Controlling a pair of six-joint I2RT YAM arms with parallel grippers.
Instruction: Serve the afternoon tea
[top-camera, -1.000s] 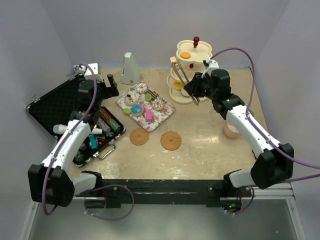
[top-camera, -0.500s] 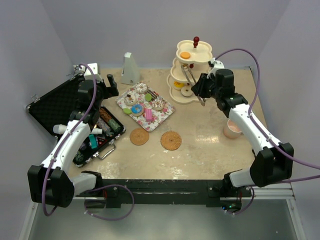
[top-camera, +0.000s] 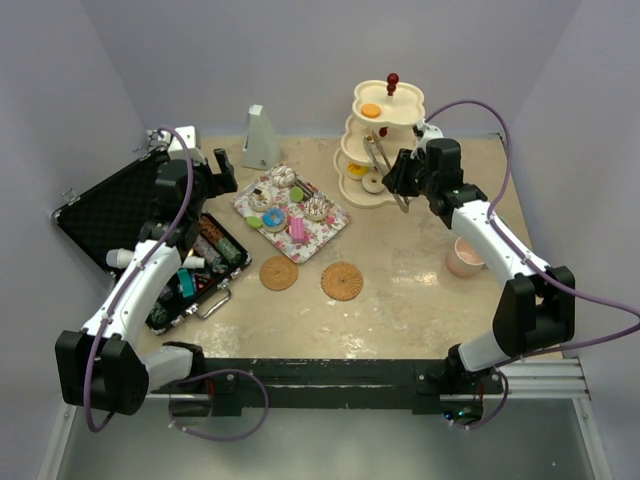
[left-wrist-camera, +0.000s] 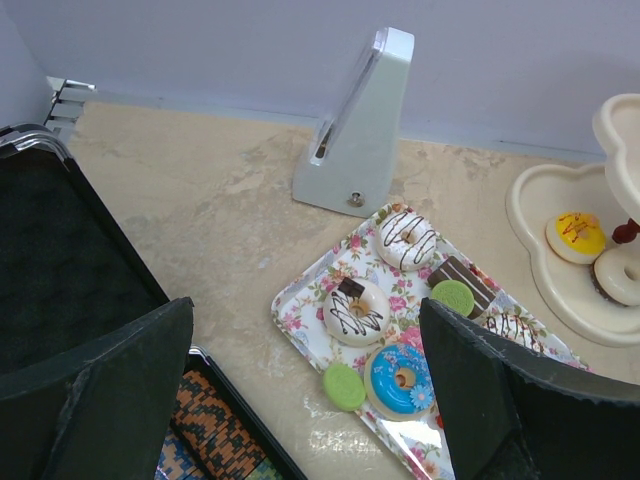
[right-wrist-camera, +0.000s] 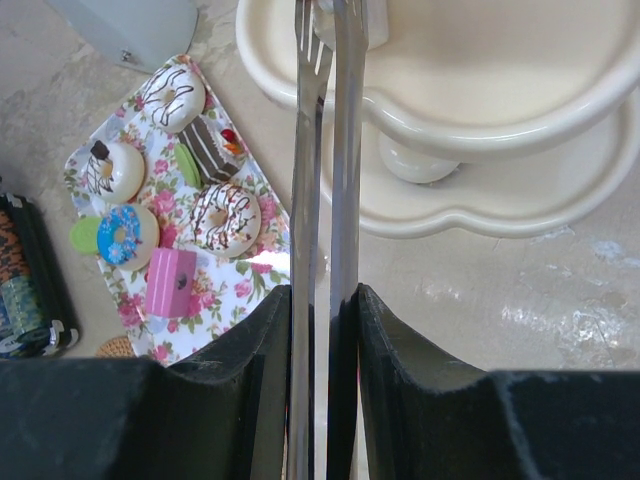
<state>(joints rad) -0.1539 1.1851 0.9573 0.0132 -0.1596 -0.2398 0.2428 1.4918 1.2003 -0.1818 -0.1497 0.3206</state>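
The right gripper should open now, as the white piece at the ends of the tongs is inside the rim of the stand's shelf and would rest on the shelf.
The cream three-tier stand with a red knob stands at the back. It holds an orange cake on top and a yellow cake and a donut on the bottom tier. My right gripper is shut on metal tongs. The tongs' tips reach over the rim of the middle stand tier. The floral tray holds several donuts and cakes. My left gripper is open and empty above the table, just left of the tray. A pink mug stands at the right. Two woven coasters lie in front.
An open black case of tools lies at the left, under my left arm. A grey pyramid-shaped object stands at the back behind the tray. The green mug is hidden.
My right gripper has moved right and down with the tongs, bringing their tips from the stand's left side in over its middle tier. The left arm has not moved.
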